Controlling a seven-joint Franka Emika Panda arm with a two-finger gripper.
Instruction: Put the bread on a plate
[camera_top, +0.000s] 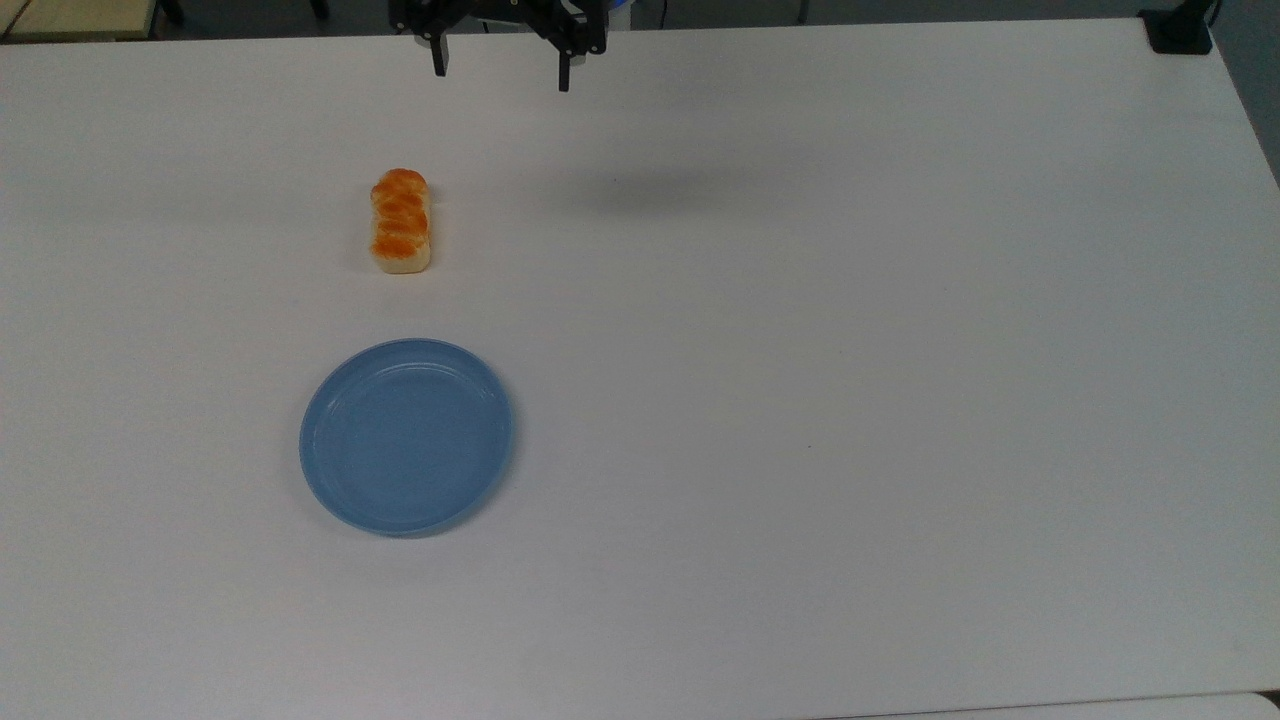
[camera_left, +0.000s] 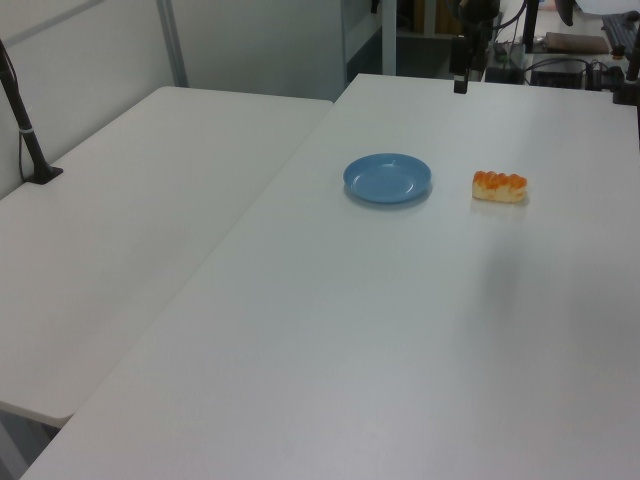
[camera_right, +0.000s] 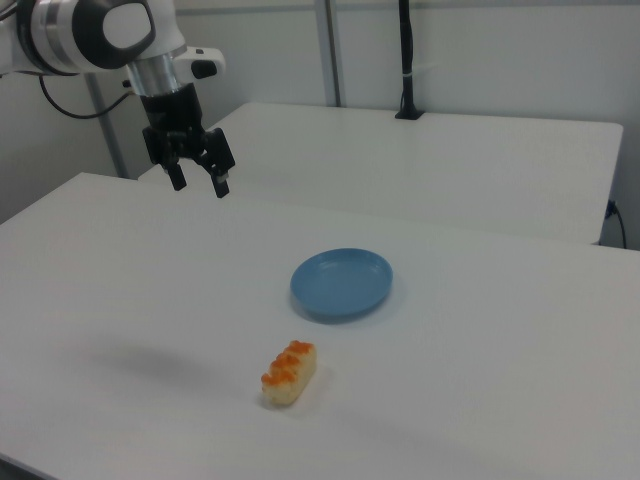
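The gripper picks up the loaf (camera_left: 499, 182) by its long sides next, to put the bread on the light-blue plate (camera_left: 388, 178).
The bread (camera_top: 400, 221), a small loaf with an orange-brown braided top and pale sides, lies on the white table (camera_top: 800, 350); it also appears as the bread (camera_left: 499, 186) and the bread (camera_right: 289, 373). Apart from it sits the empty light-blue plate (camera_top: 407, 436), seen too as the plate (camera_left: 388, 178) and the plate (camera_right: 342, 283). My gripper (camera_top: 500, 72) hangs high above the table near the top view's upper edge, open, with nothing between its fingers. In the right view the gripper (camera_right: 200, 184) is up at the left, well away from the loaf.
A second white table (camera_left: 120, 250) adjoins on the left view's left, with a black post (camera_left: 25, 130) on it. A black mount (camera_top: 1180, 30) sits at the top view's upper right corner. Cables and equipment (camera_left: 560, 65) lie behind the table's far end.
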